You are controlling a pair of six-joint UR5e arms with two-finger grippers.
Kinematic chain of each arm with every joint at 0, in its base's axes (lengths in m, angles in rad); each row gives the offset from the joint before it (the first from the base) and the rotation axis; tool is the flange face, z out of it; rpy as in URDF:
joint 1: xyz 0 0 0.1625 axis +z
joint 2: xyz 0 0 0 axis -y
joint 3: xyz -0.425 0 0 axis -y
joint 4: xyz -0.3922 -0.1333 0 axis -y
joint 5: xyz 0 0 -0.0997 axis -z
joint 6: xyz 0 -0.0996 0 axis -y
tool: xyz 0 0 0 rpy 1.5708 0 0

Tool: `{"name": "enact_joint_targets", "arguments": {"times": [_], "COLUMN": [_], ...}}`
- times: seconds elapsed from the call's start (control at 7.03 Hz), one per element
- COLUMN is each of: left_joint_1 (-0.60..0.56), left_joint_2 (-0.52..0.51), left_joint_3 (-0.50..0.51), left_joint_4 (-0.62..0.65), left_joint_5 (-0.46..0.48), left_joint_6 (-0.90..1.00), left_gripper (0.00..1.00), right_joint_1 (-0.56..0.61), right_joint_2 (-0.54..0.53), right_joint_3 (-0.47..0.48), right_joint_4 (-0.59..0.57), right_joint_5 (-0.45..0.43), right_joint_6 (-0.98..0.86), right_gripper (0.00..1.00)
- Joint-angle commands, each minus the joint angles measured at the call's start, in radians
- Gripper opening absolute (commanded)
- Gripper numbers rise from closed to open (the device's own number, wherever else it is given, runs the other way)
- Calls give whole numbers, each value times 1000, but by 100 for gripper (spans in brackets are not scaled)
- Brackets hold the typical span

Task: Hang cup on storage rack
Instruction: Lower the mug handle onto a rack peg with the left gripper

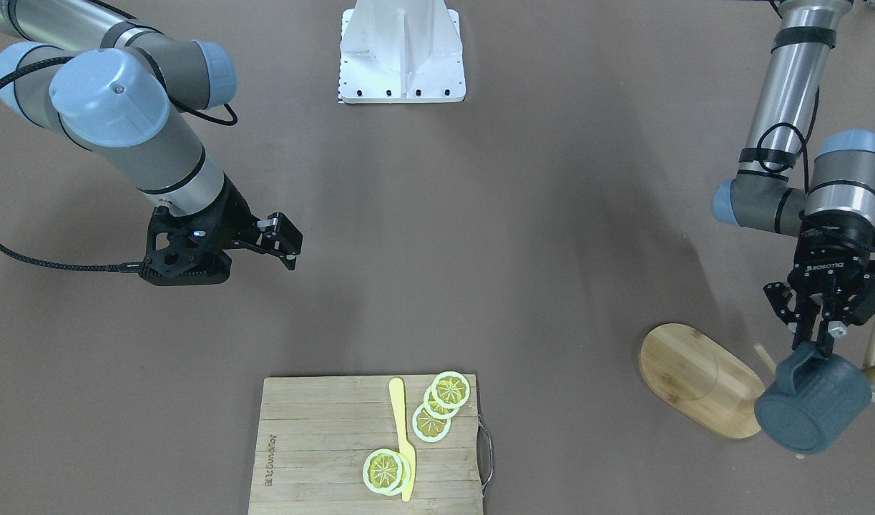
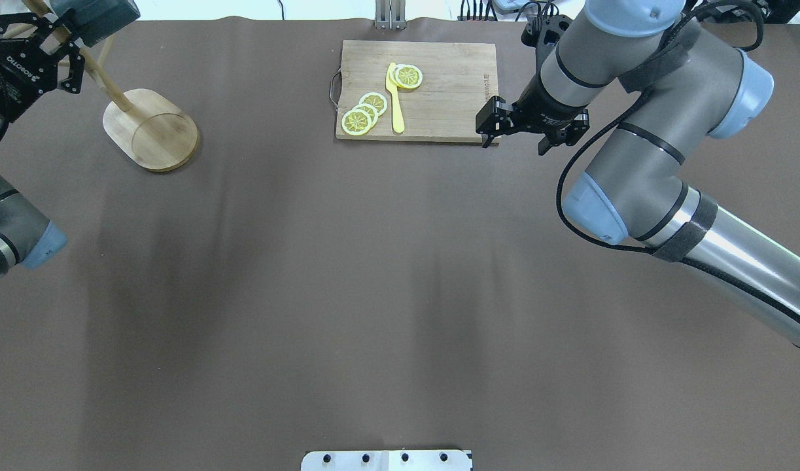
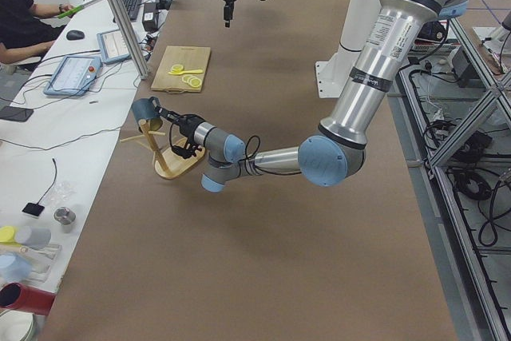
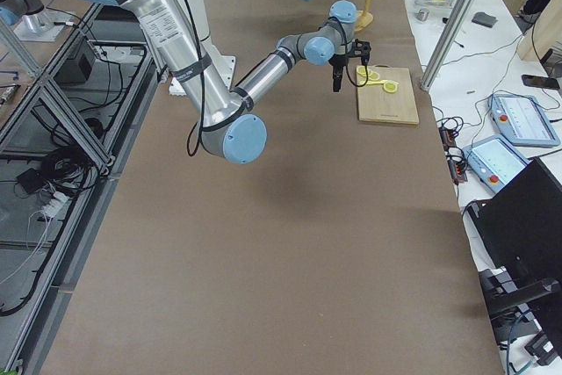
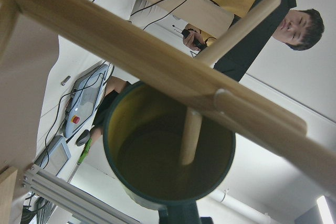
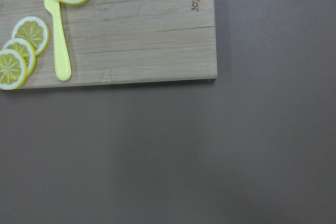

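My left gripper releases the cup now, since the rack's peg (image 5: 191, 137) reaches deep inside the dark teal cup (image 5: 149, 158), well past the cup's rim, so the cup would hang there.
The dark teal ribbed cup (image 1: 813, 404) hangs tilted on its side in the air, against the upper pegs of the bamboo storage rack (image 1: 698, 379). My left gripper (image 1: 820, 337) is shut on the cup's handle from the side. In the left wrist view the yellowish inside of the cup (image 5: 157, 166) faces the rack's post (image 5: 157, 61), and one peg (image 5: 190, 135) reaches across its mouth. In the overhead view the cup (image 2: 95, 13) and the left gripper (image 2: 53, 36) are at the far left corner, above the rack's oval base (image 2: 152, 129). My right gripper (image 1: 285, 243) is open and empty, hovering above the table.
A rectangular cutting board (image 1: 323, 443) with lemon slices (image 1: 431, 422) and a yellow knife (image 1: 403, 443) lies at the table's far edge; the right gripper (image 2: 498, 124) hovers by its corner (image 6: 210, 72). A person (image 5: 294, 24) stands beyond the rack. The robot's white base (image 1: 401, 64) is at mid table edge.
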Motion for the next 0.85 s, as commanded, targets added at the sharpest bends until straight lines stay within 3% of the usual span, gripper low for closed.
{"name": "enact_joint_targets", "arguments": {"times": [0.0,0.14,0.28,0.57,0.71], "left_joint_1": [0,0,-2,-8,-11], "left_joint_2": [1,1,5,24,24], "left_joint_3": [1,1,1,1,1], "left_joint_4": [1,1,2,2,4], "left_joint_5": [0,0,0,0,0], "left_joint_6": [-23,-24,-24,-51,-59], "left_gripper": [0,5,21,22,33], "right_joint_1": [-1,-1,-1,-2,-2], "right_joint_2": [1,1,1,2,4], "right_joint_3": [0,0,0,0,0], "right_joint_4": [0,0,0,0,0], "right_joint_5": [0,0,0,0,0], "right_joint_6": [0,0,0,0,0], "right_gripper": [100,100,100,100,100]}}
